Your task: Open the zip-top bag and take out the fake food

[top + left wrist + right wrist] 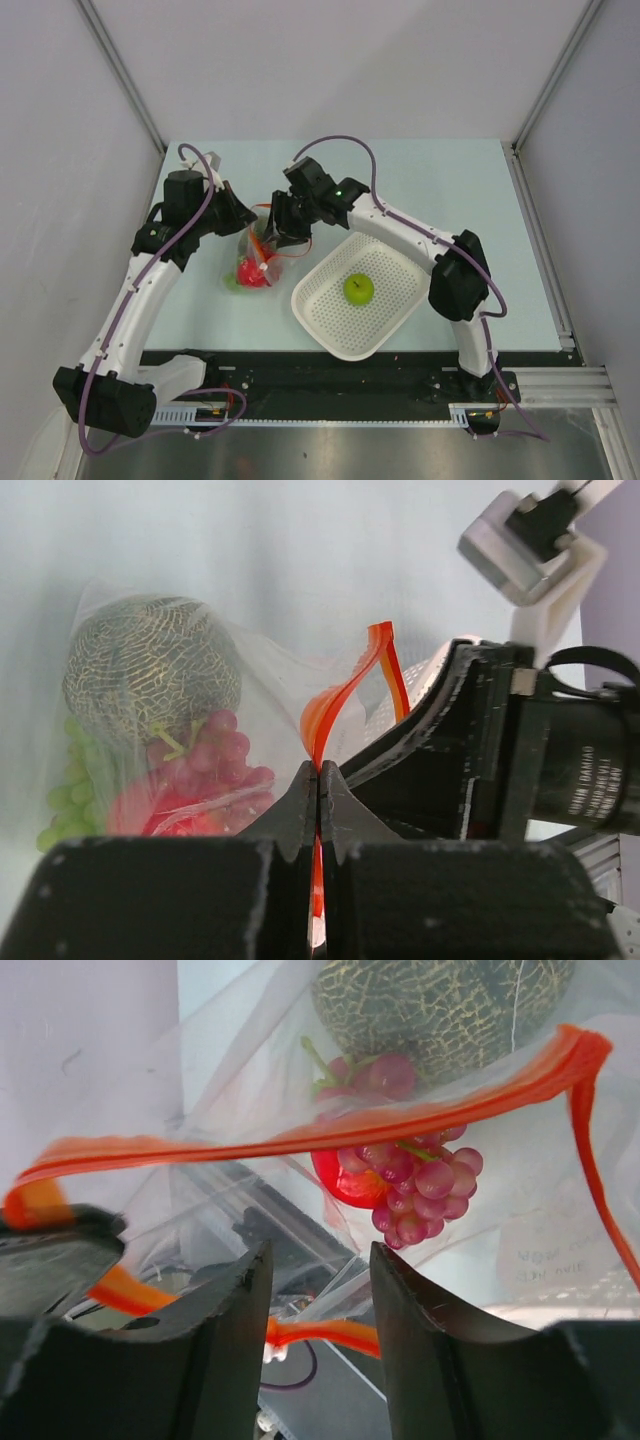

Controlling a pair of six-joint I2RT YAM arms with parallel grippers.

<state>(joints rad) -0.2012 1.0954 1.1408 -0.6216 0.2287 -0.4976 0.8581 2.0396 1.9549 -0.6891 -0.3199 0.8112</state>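
Note:
My right gripper next grabs the grape bunch by its end nearest the bag's parted opening [423, 1202], to remove the bunch end-first.
The zip-top bag [258, 250] hangs between my two grippers left of the basket, its orange-red zip strip [300, 1138] parted. My left gripper [319, 772] is shut on one side of the strip [340, 695]; it also shows in the top view [243, 216]. My right gripper [318, 1290] is open, its fingers reaching into the bag's open mouth towards the grapes [335, 1334]; it also shows in the top view [283, 232]. Inside the bag are a netted melon [150, 670], a dark-red grape bunch [420, 1190], a red round fruit [250, 272] and green pieces [60, 800]. A green apple [359, 289] lies in the basket.
The white perforated basket [322, 325] sits tilted at the table's near middle-right, close to the bag. The right arm's elbow [458, 275] stands beside the basket's right side. Grey walls enclose the pale table [450, 190] on the sides and back.

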